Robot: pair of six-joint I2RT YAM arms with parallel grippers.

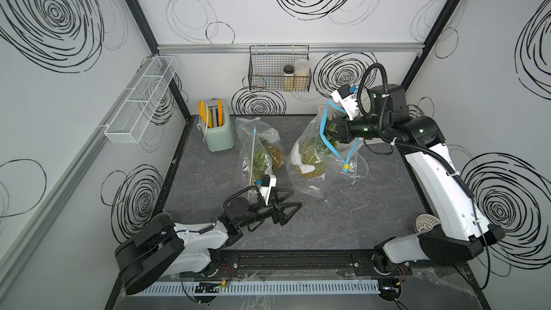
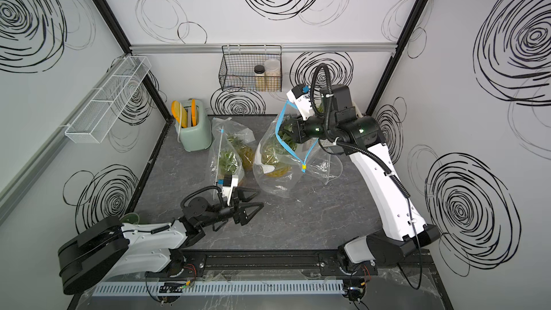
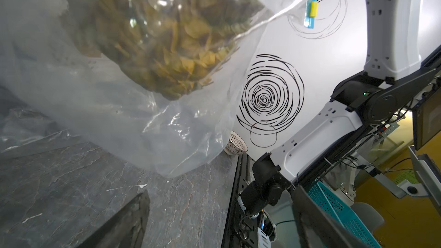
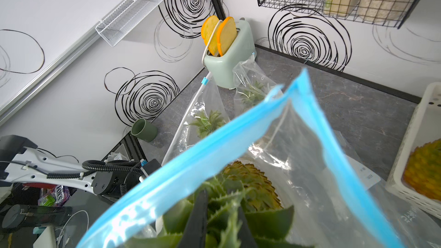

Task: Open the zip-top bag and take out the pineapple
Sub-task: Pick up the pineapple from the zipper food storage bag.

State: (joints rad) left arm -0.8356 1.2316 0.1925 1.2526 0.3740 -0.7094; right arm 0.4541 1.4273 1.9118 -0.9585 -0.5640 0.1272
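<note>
The pineapple needs to come out of the bag. My left gripper should next grab the zip-top bag (image 1: 313, 180) by its closed bottom corner, opposite the bag's opening.
A clear zip-top bag (image 1: 313, 180) (image 2: 277, 183) with a blue zip strip (image 4: 214, 153) stands mid-table, its mouth open and lifted toward the back right. The pineapple (image 1: 308, 159) (image 4: 253, 182) sits inside it. My right gripper (image 1: 329, 132) (image 2: 287, 132) (image 4: 223, 223) reaches in through the mouth and is shut on the pineapple's green crown leaves. My left gripper (image 1: 296, 198) (image 2: 260, 198) hovers low, close by the bag's front left corner, open and with nothing in it. The left wrist view has the bag (image 3: 119, 120) and pineapple (image 3: 167, 44) just ahead of one black finger (image 3: 124, 223).
A second clear bag (image 1: 259, 150) with another pineapple lies left of the first. A mint toaster (image 1: 219, 129) stands at the back left. A white crate (image 4: 424, 139) holding a yellow fruit sits at the back right. A green cup (image 4: 143, 130) and a small white basket (image 1: 426, 223) stand at the table edges.
</note>
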